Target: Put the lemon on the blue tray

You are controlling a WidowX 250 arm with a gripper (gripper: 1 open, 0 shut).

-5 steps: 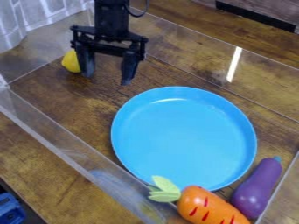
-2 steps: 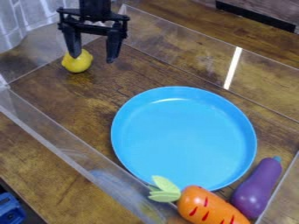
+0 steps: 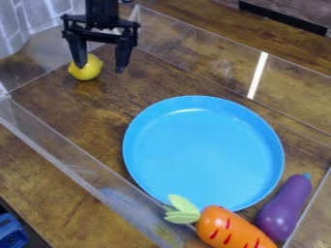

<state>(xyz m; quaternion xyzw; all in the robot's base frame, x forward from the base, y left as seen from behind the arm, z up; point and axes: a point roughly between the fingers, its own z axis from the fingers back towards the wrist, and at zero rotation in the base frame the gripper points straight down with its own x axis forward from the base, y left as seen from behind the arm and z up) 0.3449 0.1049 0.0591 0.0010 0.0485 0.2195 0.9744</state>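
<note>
The gripper takes the lemon by its rounded middle (image 3: 85, 67) next, to put it on the blue tray (image 3: 203, 145).
The lemon (image 3: 87, 69) is a small bright yellow fruit lying on the wooden surface at the upper left. My black gripper (image 3: 97, 62) points down right over it, open, with the lemon showing between the two fingers and close to the left finger (image 3: 72, 53). Whether the fingers touch the lemon I cannot tell. The blue tray (image 3: 203, 145), a large round sky-blue plate, lies empty in the middle of the view, down and to the right of the lemon.
An orange carrot (image 3: 220, 229) with green leaves and a purple eggplant (image 3: 287, 208) lie at the lower right beside the tray. Clear plastic walls (image 3: 58, 160) fence the wooden work surface on the left and front.
The gripper has moved left and a little farther back, from right of the lemon to over it, staying open. The lemon and tray have not moved.
</note>
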